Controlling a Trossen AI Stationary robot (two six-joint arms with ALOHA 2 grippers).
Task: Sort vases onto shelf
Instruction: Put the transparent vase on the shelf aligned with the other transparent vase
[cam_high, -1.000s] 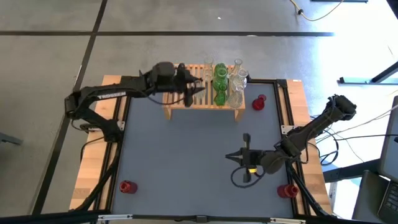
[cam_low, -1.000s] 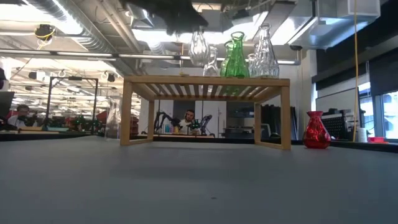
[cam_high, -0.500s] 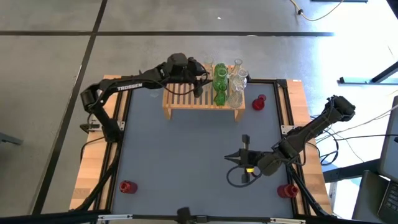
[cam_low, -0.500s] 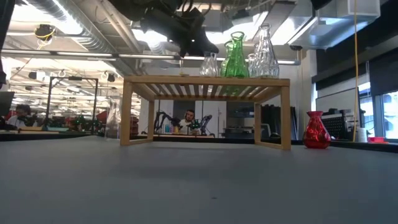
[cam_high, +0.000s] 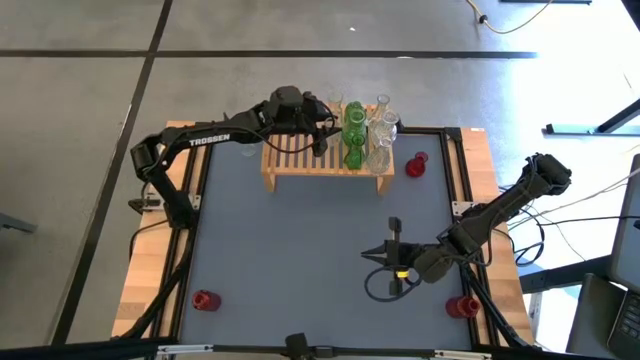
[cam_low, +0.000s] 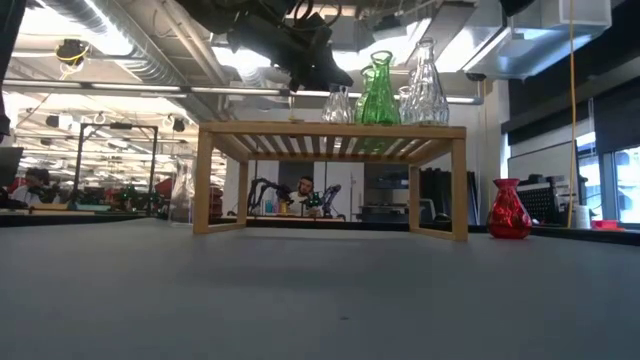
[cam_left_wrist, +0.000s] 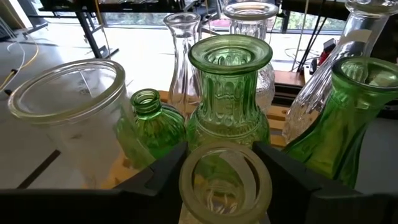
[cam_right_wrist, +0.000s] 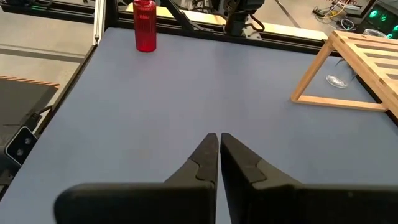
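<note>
The small clear vase is upright and its base is on the shelf's slats, so the robot's left gripper needs to let go of the vase.
The light-wood shelf (cam_high: 300, 165) (cam_low: 330, 130) stands at the table's far edge. On its right half stand several green and clear vases, among them a tall green one (cam_high: 353, 120) (cam_left_wrist: 229, 93). My left gripper (cam_high: 318, 135) (cam_left_wrist: 221, 155) hovers over the shelf top, shut on a small clear vase (cam_low: 337, 105). A red vase (cam_high: 416, 165) (cam_low: 508, 210) stands on the table right of the shelf, and two more stand near the front corners (cam_high: 204, 300) (cam_high: 461, 306). My right gripper (cam_high: 393, 262) (cam_right_wrist: 218, 140) hangs shut, well above the table's near right part. My left gripper holds the clear vase at its neck, just below the round rim (cam_left_wrist: 225, 180), pinched between one finger (cam_left_wrist: 163, 171) and the other (cam_left_wrist: 287, 171). The fingers come slanting down from above and from the table's left. The vase stands upright with its base (cam_low: 337, 119) on the slats.
Next to the held vase stand a wide clear glass (cam_left_wrist: 68, 106), a small green bottle (cam_left_wrist: 149, 118) and a slim clear vase (cam_left_wrist: 182, 56). The shelf's left half shows bare slats. A red bottle (cam_right_wrist: 145, 25) stands beyond my right gripper. Black rails frame the table.
My left gripper carried the clear vase toward the table's right and far edge over the shelf, then went down. The vase, at first lifted clear above the shelf, now stands on the slats beside the green vases. It has kept still for the last half second.
</note>
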